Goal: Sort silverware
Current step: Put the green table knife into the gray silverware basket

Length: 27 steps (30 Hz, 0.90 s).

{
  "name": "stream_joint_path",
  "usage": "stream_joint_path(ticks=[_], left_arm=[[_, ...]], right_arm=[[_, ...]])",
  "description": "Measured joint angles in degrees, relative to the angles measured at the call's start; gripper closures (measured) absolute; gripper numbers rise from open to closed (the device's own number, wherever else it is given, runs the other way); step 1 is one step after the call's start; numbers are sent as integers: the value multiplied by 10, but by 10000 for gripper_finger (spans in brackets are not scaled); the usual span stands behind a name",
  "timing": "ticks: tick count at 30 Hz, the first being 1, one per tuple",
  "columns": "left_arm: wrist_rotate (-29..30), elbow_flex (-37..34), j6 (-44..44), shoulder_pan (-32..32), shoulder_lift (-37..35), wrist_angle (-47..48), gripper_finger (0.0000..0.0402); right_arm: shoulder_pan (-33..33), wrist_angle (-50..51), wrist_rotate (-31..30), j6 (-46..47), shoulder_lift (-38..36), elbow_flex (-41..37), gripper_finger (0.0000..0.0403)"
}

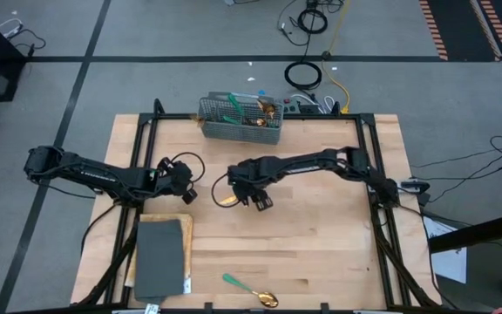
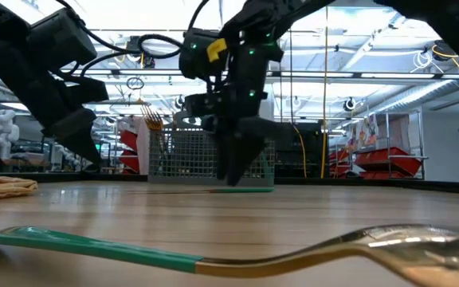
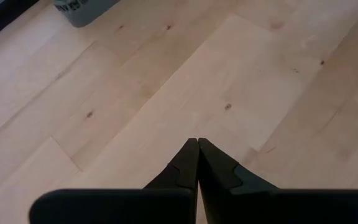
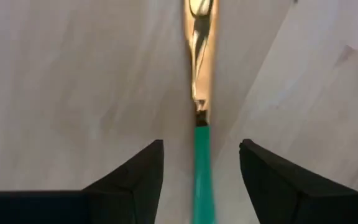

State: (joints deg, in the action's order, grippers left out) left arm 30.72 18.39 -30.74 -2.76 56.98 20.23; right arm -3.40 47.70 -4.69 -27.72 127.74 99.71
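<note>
My right gripper grabs this silverware's teal handle (image 4: 201, 162) next, to sort it into the grey mesh basket.
A piece of silverware lies flat on the table, its gold head (image 1: 227, 200) toward the left and its teal handle (image 4: 201, 162) under my right gripper. My right gripper (image 4: 201, 144) is open and low over it at mid-table (image 1: 253, 196), one finger on each side of the handle, with a gap on both sides. My left gripper (image 3: 197, 146) is shut and empty, above bare wood to the left (image 1: 186, 187). Another teal-handled piece (image 1: 251, 290) lies near the front edge. Several more pieces stand in the grey mesh basket (image 1: 240, 119) at the far edge.
A grey mat on a tan board (image 1: 159, 257) lies at the front left. The black frame rails (image 1: 369, 166) run along the table's sides. Bare wood lies between the basket and the front piece (image 2: 94, 247).
</note>
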Motion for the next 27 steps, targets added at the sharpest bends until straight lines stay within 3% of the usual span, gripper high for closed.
stream_joint_path(ticks=[4,9,12,15,19,27], left_arm=[[4,0,0,0,0,0,391],[13,0,0,0,0,0,391],[20,0,5,0,0,0,391],[24,0,13,0,0,-2,391],[26,0,13,0,0,-1,391],[26,0,16,0,0,0,391]], right_arm=[[-23,25,10,-19,26,20,216],[-51,35,79,-26,52,25,222],[-58,37,89,-21,69,26,232],[-56,39,91,-17,83,29,276],[-48,43,86,-21,85,28,376],[-34,61,70,12,79,28,400]])
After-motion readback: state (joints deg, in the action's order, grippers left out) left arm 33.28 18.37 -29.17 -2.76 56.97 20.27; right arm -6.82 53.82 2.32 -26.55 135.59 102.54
